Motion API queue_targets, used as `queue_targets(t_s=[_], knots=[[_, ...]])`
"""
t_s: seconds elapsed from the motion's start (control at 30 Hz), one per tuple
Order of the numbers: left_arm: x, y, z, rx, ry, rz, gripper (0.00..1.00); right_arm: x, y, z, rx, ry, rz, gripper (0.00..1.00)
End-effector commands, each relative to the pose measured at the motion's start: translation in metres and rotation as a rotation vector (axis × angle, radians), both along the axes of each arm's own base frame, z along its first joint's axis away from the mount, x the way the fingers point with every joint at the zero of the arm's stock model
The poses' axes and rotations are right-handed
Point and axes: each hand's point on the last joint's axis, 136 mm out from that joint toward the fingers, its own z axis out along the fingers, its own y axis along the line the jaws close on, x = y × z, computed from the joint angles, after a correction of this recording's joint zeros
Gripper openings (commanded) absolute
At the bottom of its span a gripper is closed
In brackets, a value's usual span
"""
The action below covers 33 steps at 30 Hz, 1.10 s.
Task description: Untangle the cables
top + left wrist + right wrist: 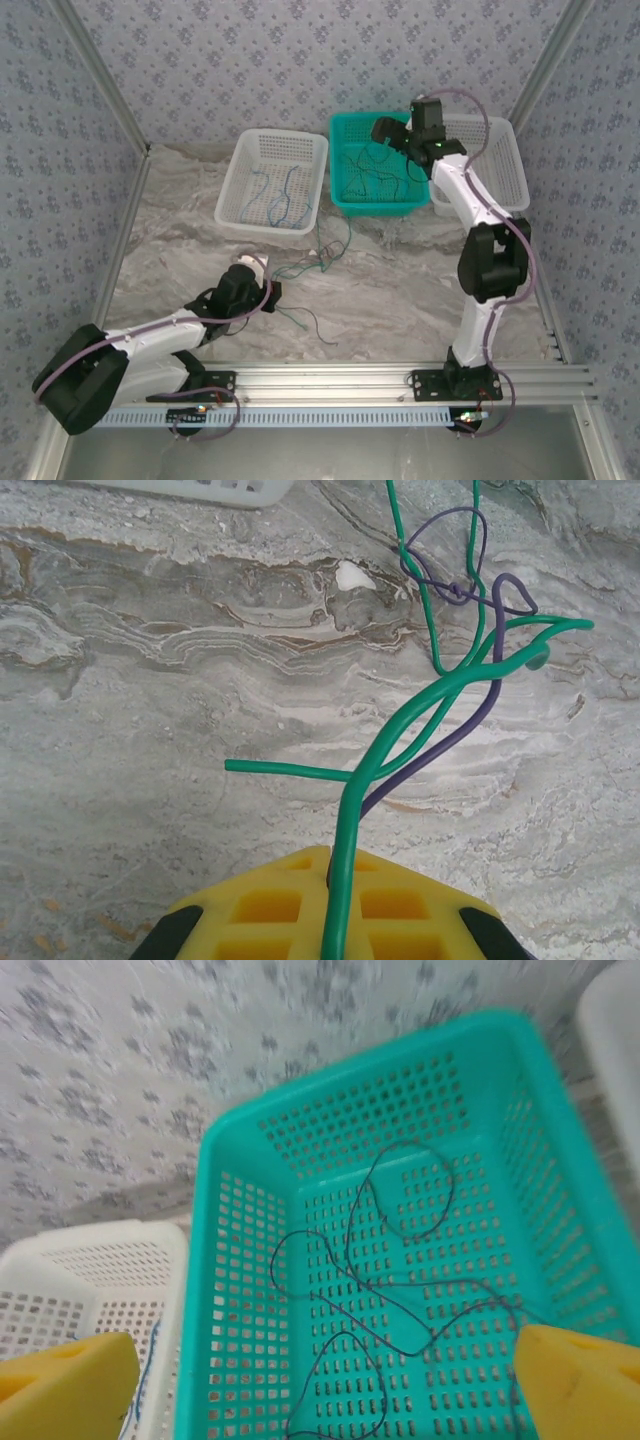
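Observation:
The purple-dark cable needs to be untangled, so my right gripper will grab it next by its far looped part (484,543), away from my left gripper.
My left gripper (335,865) is low over the table and shut on a teal-green cable (400,720). A purple-dark cable (487,685) twists around the green one and loops with it further out. In the top view, the left gripper (264,290) sits at the tangle's near end, and the green cable (335,245) runs toward the teal basket (345,195). My right gripper (387,131) hovers open above the teal basket (235,1290), its yellow fingers (60,1390) spread wide. Thin dark cables (400,1290) lie curled in it. Blue cables (275,195) lie in the left white basket (240,165).
A second white basket (505,160) stands at the back right, beside the right arm. A dark cable end (312,322) trails on the marble table near the front. The enclosure's patterned walls close in on three sides.

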Motion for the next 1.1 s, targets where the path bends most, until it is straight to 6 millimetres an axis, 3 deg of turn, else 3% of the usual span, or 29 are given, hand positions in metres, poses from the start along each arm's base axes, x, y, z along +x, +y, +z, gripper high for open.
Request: queue_targets(t_s=[0.0,0.1,0.23,0.3,0.5,0.67,0.93,1.07], knots=[[0.007,-0.006,0.019,-0.021,-0.049,-0.004,0.00,-0.038,-0.015,0.095,-0.022,-0.184,-0.044,0.98],[0.009,-0.009,0.022,-0.025,-0.063,-0.015,0.00,-0.076,0.005,0.117,0.025,-0.267,0.087,0.97],[0.011,-0.019,0.033,-0.052,-0.084,-0.051,0.00,-0.134,0.036,0.102,0.052,-0.319,0.269,0.95],[0.013,-0.024,0.039,-0.066,-0.087,-0.062,0.00,-0.158,0.039,0.085,0.048,-0.304,0.292,0.94],[0.016,-0.028,0.062,-0.124,-0.105,-0.048,0.00,-0.212,0.056,-0.017,0.004,-0.146,0.375,0.92],[0.016,-0.025,0.078,-0.131,-0.117,-0.040,0.00,-0.219,0.059,-0.085,0.011,0.004,0.289,0.84],[0.012,-0.019,0.087,-0.153,-0.125,-0.020,0.00,-0.215,0.119,-0.156,-0.062,0.089,0.450,0.73],[0.009,-0.017,0.085,-0.151,-0.120,-0.014,0.00,-0.203,0.137,-0.184,-0.083,0.087,0.481,0.68]])
